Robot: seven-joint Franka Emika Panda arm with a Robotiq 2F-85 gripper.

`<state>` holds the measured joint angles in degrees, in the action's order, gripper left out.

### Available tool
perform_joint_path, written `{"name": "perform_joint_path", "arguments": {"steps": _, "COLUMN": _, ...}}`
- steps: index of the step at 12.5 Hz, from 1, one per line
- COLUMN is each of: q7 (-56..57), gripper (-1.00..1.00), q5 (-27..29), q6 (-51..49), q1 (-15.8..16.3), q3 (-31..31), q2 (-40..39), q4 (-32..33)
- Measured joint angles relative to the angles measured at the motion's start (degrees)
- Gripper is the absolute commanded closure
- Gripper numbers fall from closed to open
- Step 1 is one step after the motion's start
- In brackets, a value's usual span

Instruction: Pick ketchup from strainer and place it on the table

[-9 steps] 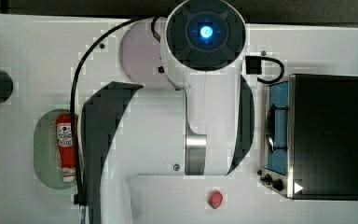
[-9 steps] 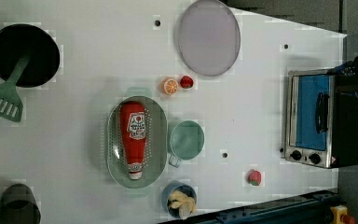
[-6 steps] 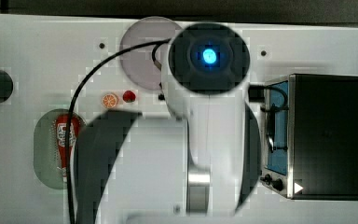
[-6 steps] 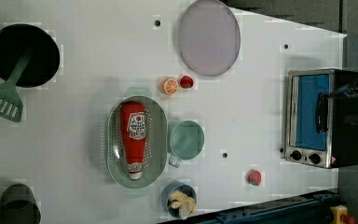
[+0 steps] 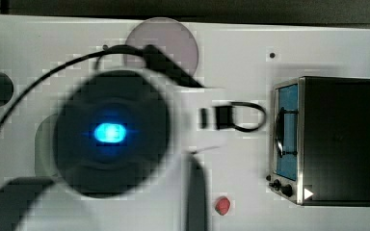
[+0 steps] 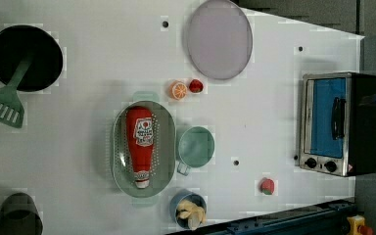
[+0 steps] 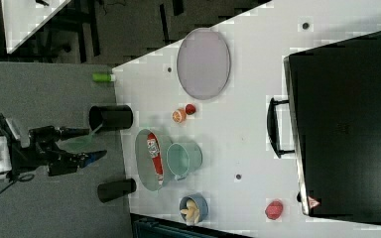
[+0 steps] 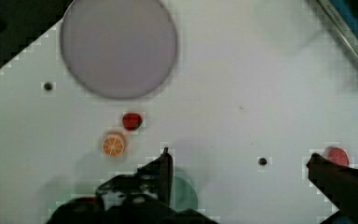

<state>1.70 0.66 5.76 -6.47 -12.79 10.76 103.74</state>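
Note:
My gripper should next grab its labeled red body (image 6: 141,135) to move the ketchup from the strainer onto the table.
The ketchup (image 6: 141,144), a red bottle with a white label and white cap, lies lengthwise inside the pale green strainer (image 6: 165,147) on the white table (image 6: 78,73). The right view has the same bottle (image 7: 154,153) in the strainer (image 7: 142,163). My gripper (image 7: 92,144) hangs high above the table in the right view, well apart from the bottle. In the wrist view the gripper (image 8: 240,161) is open, its fingers spread wide with nothing between them. In the top view my arm covers the ketchup, and a pale edge of the strainer (image 5: 42,144) peeks out.
A teal cup (image 6: 196,147) touches the strainer's side. An orange slice (image 6: 178,90) and a strawberry (image 6: 196,86) lie near a purple plate (image 6: 219,39). A toaster oven (image 6: 333,125), a blue bowl (image 6: 188,208), a red fruit (image 6: 267,186) and a black bowl (image 6: 24,56) with a green spatula ring the area.
In the top view my arm's blue-lit wrist has swung to the top view's left and looms much larger, now covering the strainer. The ketchup and strainer have not moved.

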Motion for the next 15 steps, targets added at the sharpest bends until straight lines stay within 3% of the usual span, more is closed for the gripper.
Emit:
{"name": "perform_joint_path", "arguments": {"steps": 9, "q7": -0.61, "gripper": -1.0, "q5": -0.02, "q6": 9.34, "q1": 2.92, "q3": -25.04, "q2": -13.23, "q4": 3.53}}
{"name": "perform_joint_path", "arguments": {"steps": 15, "q7": -1.37, "gripper": -1.0, "q5": -1.65, "q6": 33.21, "q1": 5.08, "q3": -31.67, "q2": -16.97, "q4": 16.79}}
